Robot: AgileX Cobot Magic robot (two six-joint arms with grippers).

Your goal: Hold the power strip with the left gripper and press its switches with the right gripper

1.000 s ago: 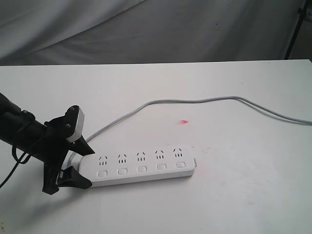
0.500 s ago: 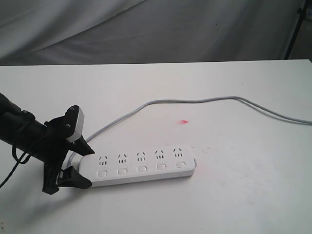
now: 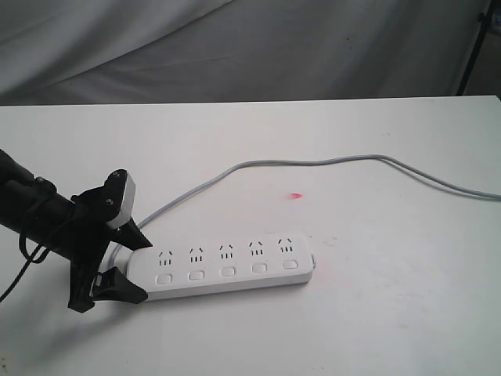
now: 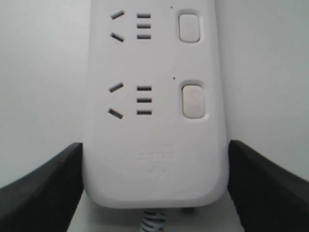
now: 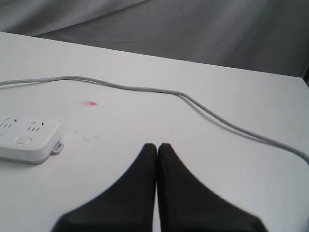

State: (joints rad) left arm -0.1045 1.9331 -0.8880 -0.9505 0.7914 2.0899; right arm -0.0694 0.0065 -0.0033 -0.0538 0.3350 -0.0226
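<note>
The power strip [image 3: 227,266] should next be left on the table by my left gripper, which will rise away from its cord end [image 3: 141,272], since the strip lies flat and my right gripper is clear of its switches.
The white power strip [image 3: 227,266] lies flat on the white table, its five switches [image 3: 228,272] in a row below the outlets. My left gripper [image 3: 139,270] straddles the strip's left, cord end, one black finger against each long side. In the left wrist view both fingers [image 4: 53,183] touch the sides of the power strip [image 4: 154,121], and two switches [image 4: 193,100] show. My right gripper [image 5: 157,146] is shut and empty above the bare table, well away from the power strip's far end [image 5: 24,140]. It is outside the exterior view.
The thin grey cord [image 3: 313,163] loops from the strip's left end across the table and off its right edge. A small red spot [image 3: 296,195] marks the table behind the strip. Grey cloth [image 3: 235,47] hangs behind, and a black stand [image 3: 473,47] rises at the back right.
</note>
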